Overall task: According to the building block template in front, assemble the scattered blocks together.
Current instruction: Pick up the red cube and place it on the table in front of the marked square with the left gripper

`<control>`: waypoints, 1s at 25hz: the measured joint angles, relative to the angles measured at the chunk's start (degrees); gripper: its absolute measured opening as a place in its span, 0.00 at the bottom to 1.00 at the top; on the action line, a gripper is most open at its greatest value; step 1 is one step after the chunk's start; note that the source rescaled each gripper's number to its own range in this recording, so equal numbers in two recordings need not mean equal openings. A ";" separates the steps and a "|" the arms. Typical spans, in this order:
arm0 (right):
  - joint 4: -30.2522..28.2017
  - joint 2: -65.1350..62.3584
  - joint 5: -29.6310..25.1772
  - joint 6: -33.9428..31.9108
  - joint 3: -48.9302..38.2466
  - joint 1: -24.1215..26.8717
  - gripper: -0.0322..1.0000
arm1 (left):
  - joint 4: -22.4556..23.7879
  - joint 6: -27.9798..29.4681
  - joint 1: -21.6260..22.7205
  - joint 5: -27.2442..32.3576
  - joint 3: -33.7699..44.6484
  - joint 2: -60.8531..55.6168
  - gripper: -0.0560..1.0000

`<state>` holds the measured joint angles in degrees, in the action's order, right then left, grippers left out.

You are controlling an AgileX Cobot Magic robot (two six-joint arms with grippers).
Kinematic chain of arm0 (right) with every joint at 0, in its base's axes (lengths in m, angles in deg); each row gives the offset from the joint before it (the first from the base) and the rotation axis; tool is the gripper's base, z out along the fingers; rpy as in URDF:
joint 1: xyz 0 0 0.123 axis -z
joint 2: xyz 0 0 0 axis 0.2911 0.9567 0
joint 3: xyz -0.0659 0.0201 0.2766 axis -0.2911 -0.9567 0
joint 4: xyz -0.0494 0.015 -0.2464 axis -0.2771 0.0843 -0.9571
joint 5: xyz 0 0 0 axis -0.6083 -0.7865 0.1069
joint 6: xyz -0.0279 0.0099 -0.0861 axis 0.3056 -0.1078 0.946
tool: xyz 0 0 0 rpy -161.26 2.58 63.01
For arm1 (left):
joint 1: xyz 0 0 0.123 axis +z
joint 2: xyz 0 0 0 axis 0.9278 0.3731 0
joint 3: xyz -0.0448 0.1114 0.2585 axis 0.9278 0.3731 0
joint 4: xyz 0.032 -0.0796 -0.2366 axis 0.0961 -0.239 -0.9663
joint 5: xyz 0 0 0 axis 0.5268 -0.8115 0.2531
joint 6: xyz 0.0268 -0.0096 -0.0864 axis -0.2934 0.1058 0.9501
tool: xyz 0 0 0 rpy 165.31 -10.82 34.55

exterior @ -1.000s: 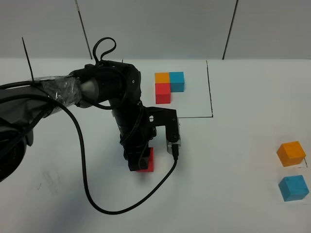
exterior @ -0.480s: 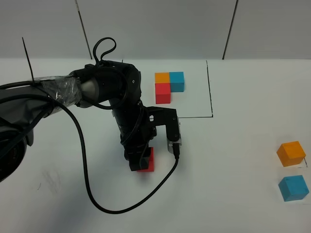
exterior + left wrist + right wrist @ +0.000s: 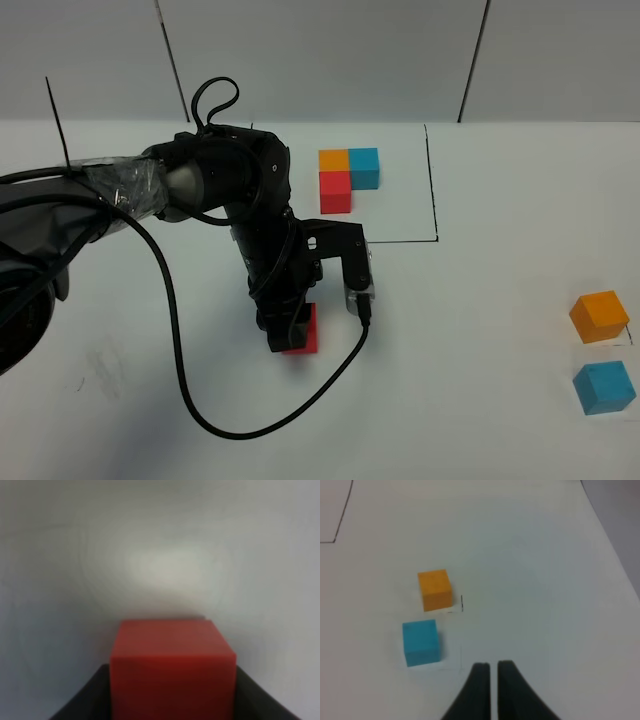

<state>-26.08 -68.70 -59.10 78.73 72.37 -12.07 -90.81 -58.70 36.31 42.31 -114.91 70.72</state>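
I should let go of the red block with my left gripper now. The red block's lower edge [image 3: 305, 350] is resting on the tabletop, so the block would stay standing.
The template [image 3: 348, 178], an orange, blue and red L of joined cubes, lies at the back inside a thin black drawn frame. My left gripper [image 3: 290, 335] is down at the table in the front middle, shut on the loose red block [image 3: 304, 336]. In the left wrist view the red block [image 3: 172, 670] sits between two dark fingers [image 3: 85, 700]. The loose orange block [image 3: 599, 316] and light blue block [image 3: 604, 387] rest at the far right. The right wrist view shows both, orange [image 3: 435, 589] and blue [image 3: 421, 642], ahead of my right gripper [image 3: 493, 677], which is shut and empty.
The left arm's black cable [image 3: 200, 400] loops across the table in front of the arm. The black frame line [image 3: 432, 190] runs right of the template. Grey wall panels stand behind the table.
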 joint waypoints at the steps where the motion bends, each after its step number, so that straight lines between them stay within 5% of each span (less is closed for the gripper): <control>1: 0.00 0.00 0.00 0.00 0.00 0.00 0.04 | 0.00 0.42 0.00 0.00 0.00 0.00 0.52; 7: 0.00 0.00 0.00 0.00 0.00 0.00 0.04 | -0.17 2.82 0.00 -0.18 0.00 0.20 0.54; 18: 0.00 0.00 0.00 0.00 0.00 0.00 0.04 | 2.87 8.91 -1.19 -4.95 0.10 1.27 0.79; 25: 0.00 0.00 0.00 0.00 0.00 0.00 0.04 | 3.23 9.69 -1.46 -5.55 0.10 1.27 0.81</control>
<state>-26.08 -68.70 -59.10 78.73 72.37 -12.07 -87.59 -49.01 34.85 36.76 -114.81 71.99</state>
